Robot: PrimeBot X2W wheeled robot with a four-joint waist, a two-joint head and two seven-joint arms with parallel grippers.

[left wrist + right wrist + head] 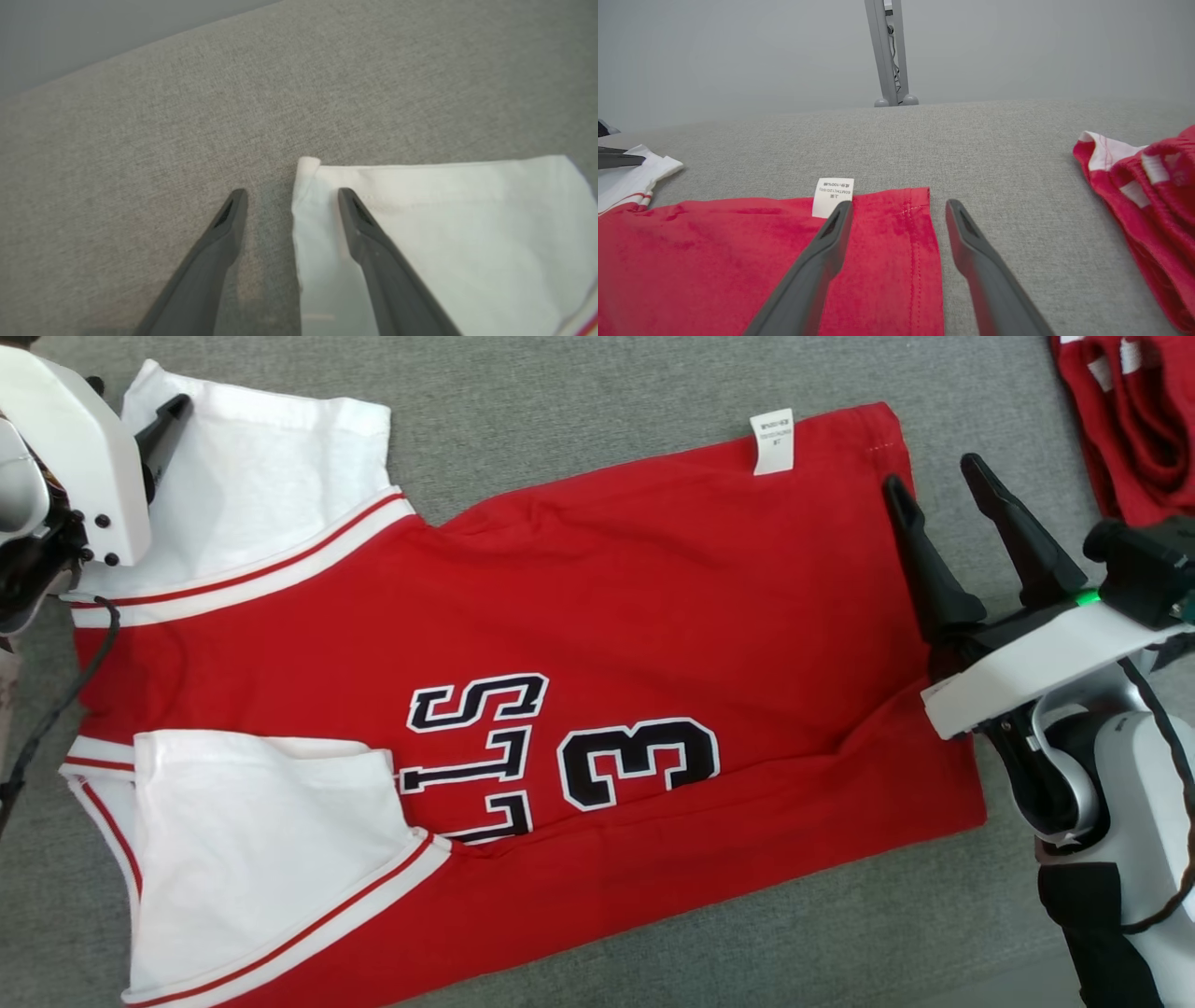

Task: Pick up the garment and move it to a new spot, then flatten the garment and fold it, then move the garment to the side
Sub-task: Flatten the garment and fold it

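Observation:
The left gripper grabs the garment by the edge of its far white sleeve next, since the garment's far side is still spread out and needs to be folded in, while its near side is already folded over the print.
The garment is a red jersey with white sleeves, black lettering and a "3", its near side folded over part of the print and its far side still spread flat on the grey surface. A white care label lies at its far hem corner. My right gripper hovers open over that hem; in the right wrist view its fingers straddle the hem edge of the garment, one finger above red cloth, the other above grey fabric. My left gripper is open at the far white sleeve, its fingers straddling the sleeve's edge. One of its fingers shows at upper left.
Another red and white garment lies bunched at the far right, also in the right wrist view as a red heap. The grey cushioned surface extends beyond the jersey. A grey stand rises behind the surface.

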